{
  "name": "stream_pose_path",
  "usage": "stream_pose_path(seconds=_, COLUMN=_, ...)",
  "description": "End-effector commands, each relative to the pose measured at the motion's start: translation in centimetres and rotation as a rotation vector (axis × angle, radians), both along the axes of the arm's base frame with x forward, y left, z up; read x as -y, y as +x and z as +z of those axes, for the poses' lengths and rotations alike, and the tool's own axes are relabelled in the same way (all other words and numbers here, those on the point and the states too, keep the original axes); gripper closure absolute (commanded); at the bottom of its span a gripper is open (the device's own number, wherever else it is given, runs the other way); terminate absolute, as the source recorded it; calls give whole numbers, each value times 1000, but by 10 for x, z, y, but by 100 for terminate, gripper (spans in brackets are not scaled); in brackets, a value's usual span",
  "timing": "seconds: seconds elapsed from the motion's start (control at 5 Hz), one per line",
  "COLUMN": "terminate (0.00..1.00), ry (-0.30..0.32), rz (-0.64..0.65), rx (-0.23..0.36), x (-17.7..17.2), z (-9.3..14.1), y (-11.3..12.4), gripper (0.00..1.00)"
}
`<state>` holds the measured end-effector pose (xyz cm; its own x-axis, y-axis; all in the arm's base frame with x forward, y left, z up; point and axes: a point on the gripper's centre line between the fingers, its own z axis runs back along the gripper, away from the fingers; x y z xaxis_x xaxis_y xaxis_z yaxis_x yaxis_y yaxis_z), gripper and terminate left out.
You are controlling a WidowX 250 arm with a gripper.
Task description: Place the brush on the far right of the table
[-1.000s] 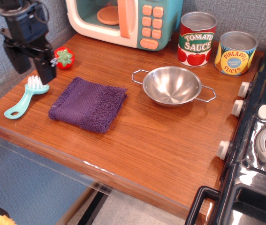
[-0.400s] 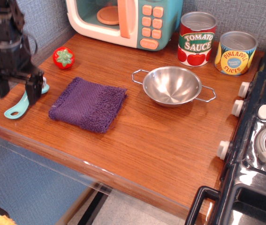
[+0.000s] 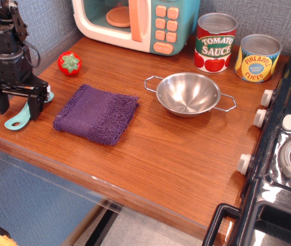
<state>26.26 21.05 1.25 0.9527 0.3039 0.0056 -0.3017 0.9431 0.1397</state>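
Note:
The light-teal brush has to be grabbed by its handle (image 3: 25, 114) with my gripper next, and then I will put it on the far right of the table.
The light-teal brush (image 3: 22, 117) lies at the far left of the brown wood-grain table (image 3: 160, 148), its looped handle end pointing to the front left. Its bristle head is mostly hidden behind my right finger. My black gripper (image 3: 18, 108) is open and low over the brush. One finger stands on each side of the handle, near the tabletop. I cannot tell whether the fingers touch the brush.
A purple cloth (image 3: 96, 114) lies just right of the brush. A red toy tomato (image 3: 69, 62) sits behind it. A steel bowl (image 3: 188, 92), a toy microwave (image 3: 135, 20), two cans (image 3: 215, 42) (image 3: 258, 57) and a black toy stove (image 3: 284, 154) fill the back and right.
My gripper has come down and moved left, from above the brush head to low around the handle. The brush has not moved.

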Motion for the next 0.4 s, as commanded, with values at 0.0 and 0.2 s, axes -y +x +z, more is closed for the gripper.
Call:
stream_pose_path(seconds=0.0, terminate=0, ry=-6, rz=-88, rx=28, x=2, z=11, y=7, gripper=100)
stream_pose_path(seconds=0.2, terminate=0, ry=-29, rz=-131, rx=32, x=6, z=14, y=9, gripper=100)
